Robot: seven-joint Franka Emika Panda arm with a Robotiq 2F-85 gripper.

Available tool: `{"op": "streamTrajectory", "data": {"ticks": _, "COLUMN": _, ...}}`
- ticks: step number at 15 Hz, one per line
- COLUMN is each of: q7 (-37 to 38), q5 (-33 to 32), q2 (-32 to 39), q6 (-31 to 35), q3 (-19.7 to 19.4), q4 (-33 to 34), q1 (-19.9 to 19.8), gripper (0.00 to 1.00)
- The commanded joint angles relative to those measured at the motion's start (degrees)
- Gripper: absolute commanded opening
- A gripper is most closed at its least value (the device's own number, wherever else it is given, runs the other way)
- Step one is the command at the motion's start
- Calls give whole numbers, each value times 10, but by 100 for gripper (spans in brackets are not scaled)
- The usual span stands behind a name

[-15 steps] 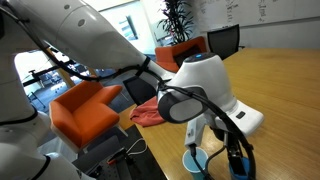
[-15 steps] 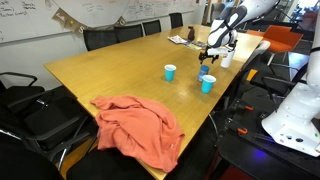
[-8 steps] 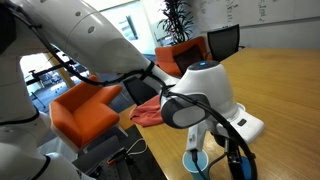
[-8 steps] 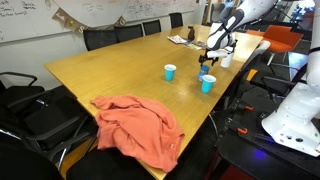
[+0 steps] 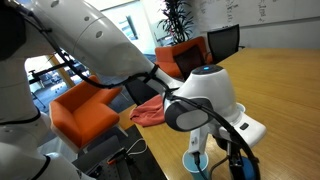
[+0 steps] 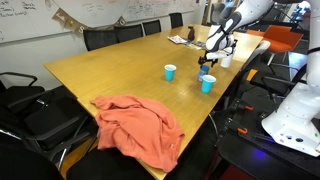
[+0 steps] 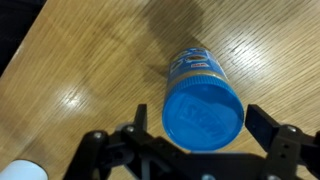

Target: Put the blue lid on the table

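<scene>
I can close my gripper on the blue lid now. My fingers reach past the lid's near edge in the wrist view, on either side of the lid.
In the wrist view the blue lid sits on top of a jar with a blue label that stands on the wooden table. My gripper is open, with one black finger on each side of the lid. The right finger is very close to the rim and the left finger stands a little off it. In an exterior view the gripper hangs over the far right end of the table. In the other exterior view the arm partly hides the lid.
Two teal cups stand near the table's right edge. A red-orange cloth lies at the near end. Black chairs line the far side. A white object shows at the wrist view's lower left corner.
The wrist has sunk slightly over the jar. Nothing on the table has moved.
</scene>
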Motion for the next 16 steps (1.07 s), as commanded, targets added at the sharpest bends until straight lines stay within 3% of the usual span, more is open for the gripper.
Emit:
{"op": "streamTrajectory", "data": {"ticks": 1, "q7": -20, "q5": 18, "q2": 9, "q6": 14, "q3": -3, "q4": 7, "q1": 1, "gripper": 100}}
{"op": "streamTrajectory", "data": {"ticks": 7, "q7": -18, "q5": 18, "q2": 16, "q6": 15, "q3": -4, "q4": 9, "q1": 1, "gripper": 99}}
{"op": "streamTrajectory", "data": {"ticks": 8, "q7": -19, "q5": 19, "q2": 16, "q6": 17, "q3": -3, "q4": 9, "q1": 0, "gripper": 74}}
{"op": "streamTrajectory", "data": {"ticks": 9, "q7": -18, "q5": 19, "q2": 17, "q6": 18, "q3": -3, "q4": 9, "q1": 1, "gripper": 74}}
{"op": "streamTrajectory", "data": {"ticks": 12, "q7": -16, "q5": 18, "q2": 19, "q6": 20, "q3": -5, "q4": 10, "q1": 3, "gripper": 55}}
{"op": "streamTrajectory", "data": {"ticks": 16, "q7": -13, "q5": 14, "q2": 9, "q6": 18, "q3": -8, "q4": 4, "q1": 8, "gripper": 54}}
